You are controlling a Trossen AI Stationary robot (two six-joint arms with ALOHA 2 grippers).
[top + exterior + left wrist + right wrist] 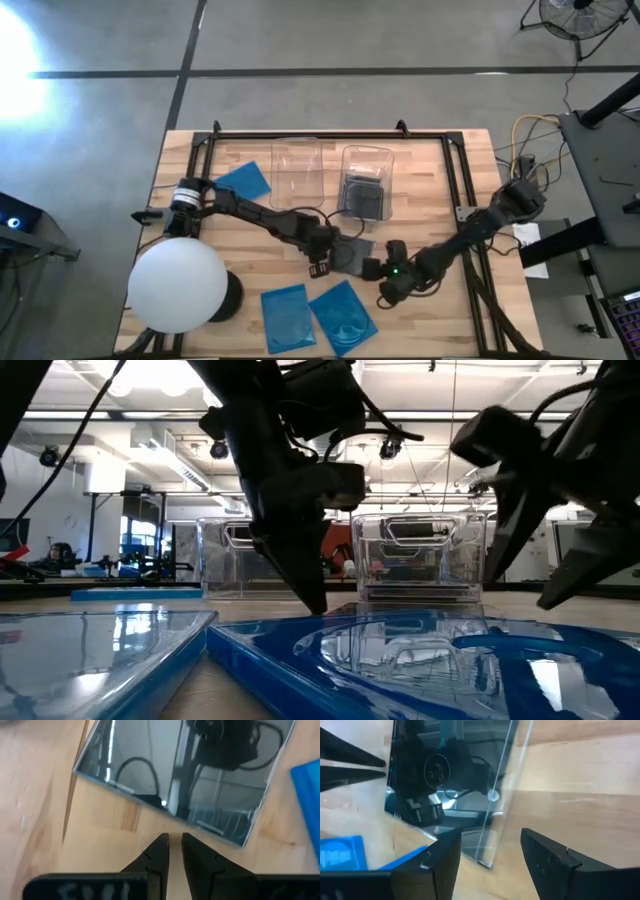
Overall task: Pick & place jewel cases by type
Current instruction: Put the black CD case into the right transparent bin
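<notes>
The dark jewel case belongs in the clear bin of dark cases. My right gripper should next grab it by its clear-stripped edge [495,810] to sort it there.
A glossy dark jewel case [352,253] lies flat mid-table, also seen in the left wrist view [180,770] and the right wrist view [445,785]. My left gripper [320,268] points down just left of it, its part-open tips [175,840] a short way off the case's edge. My right gripper [375,270] is open at the case's near right corner, one finger on each side of that corner [485,860]; no touch shows. Two blue cases [285,318] [343,315] lie near the front edge. A third blue case [243,181] lies far left.
Two clear bins stand at the far side: the left bin [297,170] holds nothing, and the right bin [365,150] holds dark cases [362,195]. A big white ball [178,285] sits at the near left corner. Bare wood shows right of my right arm.
</notes>
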